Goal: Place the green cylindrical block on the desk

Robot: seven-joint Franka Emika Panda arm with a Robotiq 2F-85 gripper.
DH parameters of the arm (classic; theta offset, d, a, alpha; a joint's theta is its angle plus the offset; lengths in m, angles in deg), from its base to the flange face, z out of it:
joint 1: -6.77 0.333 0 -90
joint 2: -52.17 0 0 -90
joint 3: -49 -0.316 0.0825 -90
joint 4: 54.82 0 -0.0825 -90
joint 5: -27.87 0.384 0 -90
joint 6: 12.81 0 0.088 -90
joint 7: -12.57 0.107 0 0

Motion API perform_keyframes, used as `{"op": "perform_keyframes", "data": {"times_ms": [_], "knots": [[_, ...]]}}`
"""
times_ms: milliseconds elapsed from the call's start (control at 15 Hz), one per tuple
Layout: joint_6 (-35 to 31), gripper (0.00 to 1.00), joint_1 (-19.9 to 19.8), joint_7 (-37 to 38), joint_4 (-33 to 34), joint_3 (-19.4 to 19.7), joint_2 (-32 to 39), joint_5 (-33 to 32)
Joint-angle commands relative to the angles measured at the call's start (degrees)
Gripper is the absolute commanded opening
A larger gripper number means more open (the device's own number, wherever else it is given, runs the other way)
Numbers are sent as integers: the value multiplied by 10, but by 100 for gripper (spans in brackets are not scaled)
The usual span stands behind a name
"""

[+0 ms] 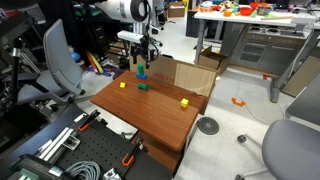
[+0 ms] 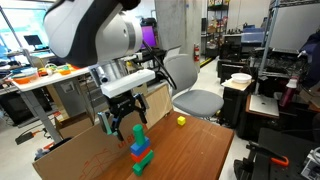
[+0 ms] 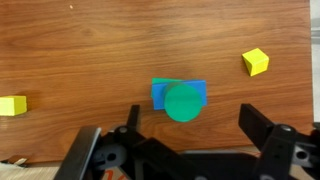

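The top of the green cylinder is above the ends of my fingers, which are level with the cylinder's sides. My gripper should close on the cylinder now.
The bright green cylindrical block (image 3: pixel 183 102) stands on top of a blue block (image 3: pixel 160 92) in a stack on the reddish-brown desk (image 3: pixel 90 45). The stack shows in both exterior views, with the cylinder (image 1: pixel 141 64) (image 2: pixel 138 132) above the blue block (image 1: pixel 141 73) (image 2: pixel 140 150). My gripper (image 3: pixel 195 130) is open and empty, just above the stack, with its fingers to either side of the cylinder and not touching it. It also shows in both exterior views (image 1: pixel 141 54) (image 2: pixel 127 124).
A flat dark green block (image 1: pixel 144 87) lies at the bottom of the stack. Two yellow blocks (image 3: pixel 255 62) (image 3: pixel 12 105) lie on the desk (image 1: pixel 160 115). Office chairs (image 2: pixel 190 90), a cardboard box (image 1: pixel 190 75) and a grey workbench (image 1: pixel 255 35) stand around.
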Motion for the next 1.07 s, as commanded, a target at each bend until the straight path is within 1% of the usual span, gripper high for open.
{"op": "perform_keyframes", "data": {"times_ms": [0,400,467,533,667,733,1000], "knots": [[20,100,8,4,21,8,11,7],[22,99,8,8,21,8,14,9],[22,75,8,10,21,9,14,9],[22,74,9,11,20,9,13,8],[22,59,10,13,19,9,12,8],[23,49,10,14,19,9,12,8],[28,19,10,19,17,8,9,11]]}}
